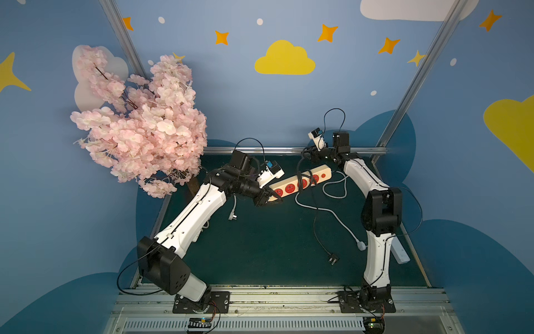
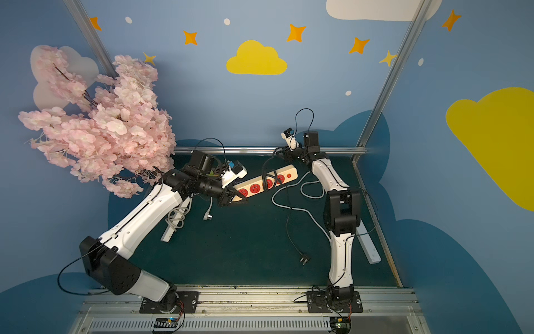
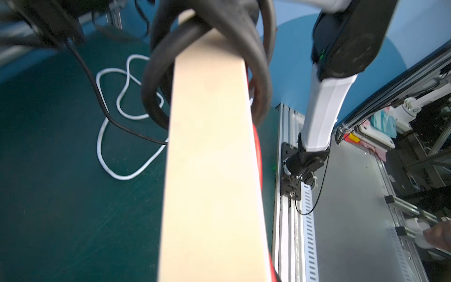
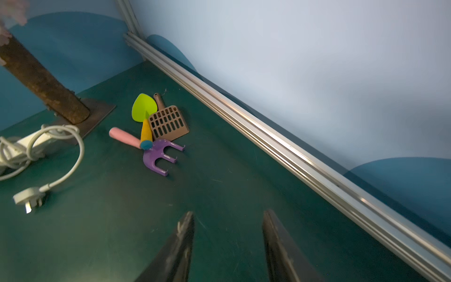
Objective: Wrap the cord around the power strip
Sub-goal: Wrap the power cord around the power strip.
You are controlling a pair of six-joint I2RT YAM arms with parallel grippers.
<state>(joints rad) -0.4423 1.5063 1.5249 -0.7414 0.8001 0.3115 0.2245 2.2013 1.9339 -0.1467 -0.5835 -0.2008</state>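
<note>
My right gripper grabs the loose length (image 1: 300,162) of the black cord behind the power strip (image 1: 296,184) next, between loops and plug, to wrap it.
The cream power strip (image 1: 291,185) with red sockets hangs tilted above the green mat in both top views. My left gripper (image 1: 270,199) is shut on its near left end. The black cord (image 1: 303,179) loops around the strip's far half, then trails down over the mat to its black plug (image 1: 333,258). In the left wrist view the strip's plain back (image 3: 210,146) fills the middle and the cord's loops (image 3: 244,48) circle its far end; my own fingers are hidden there. My right gripper (image 4: 228,213) stands open and empty, above the strip's far end by the back rail (image 1: 305,153).
A white cord (image 1: 335,188) with its plug (image 1: 361,245) lies on the mat right of the strip. One white power strip (image 1: 400,254) lies by the right arm, another (image 2: 173,222) under the left arm. Toy garden tools (image 4: 158,131) and the pink blossom tree (image 1: 138,127) stand at the back left.
</note>
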